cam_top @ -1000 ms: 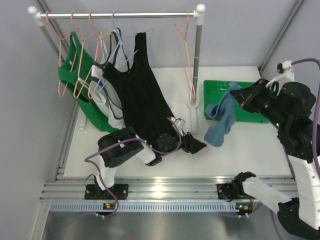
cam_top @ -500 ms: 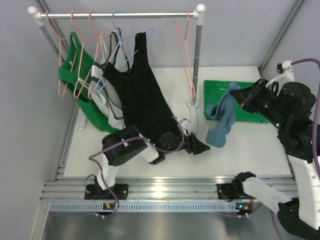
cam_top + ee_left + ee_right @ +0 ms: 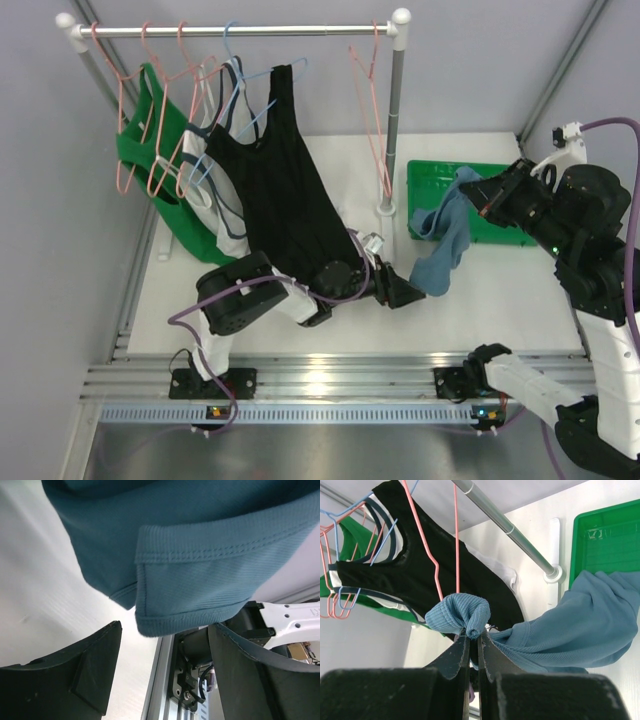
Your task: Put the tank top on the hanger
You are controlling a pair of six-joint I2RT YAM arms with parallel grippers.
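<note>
The tank top needs to be spread for the hanger. Its other shoulder strap [image 3: 429, 284] [image 3: 171, 619], hanging away from the pinched one, is the part my left gripper should grab next.
The blue-teal tank top [image 3: 447, 238] hangs from my right gripper [image 3: 484, 205] down over the edge of the green tray to the table. In the right wrist view that gripper [image 3: 474, 638] is shut on a bunched strap of the tank top [image 3: 580, 625]. The salmon-pink hanger [image 3: 370, 120] hangs bare at the right end of the rail, and its wires [image 3: 456, 540] show just beyond the pinched strap. My left gripper [image 3: 412, 292] lies low on the table, open, at the top's lower end. The tank top's hem [image 3: 200, 580] hangs just in front of the open left gripper [image 3: 165, 640], ungripped.
A clothes rail [image 3: 240, 30] on a white post [image 3: 395, 110] carries a black tank top [image 3: 285, 190], a green top [image 3: 150, 140], a white top and a light blue hanger [image 3: 240, 80]. The green tray [image 3: 432, 178] sits right of the post. Aluminium rails run along the near edge.
My left gripper has slid right along the table toward the hanging hem of the tank top. The right arm and the cloth it holds have stayed put.
</note>
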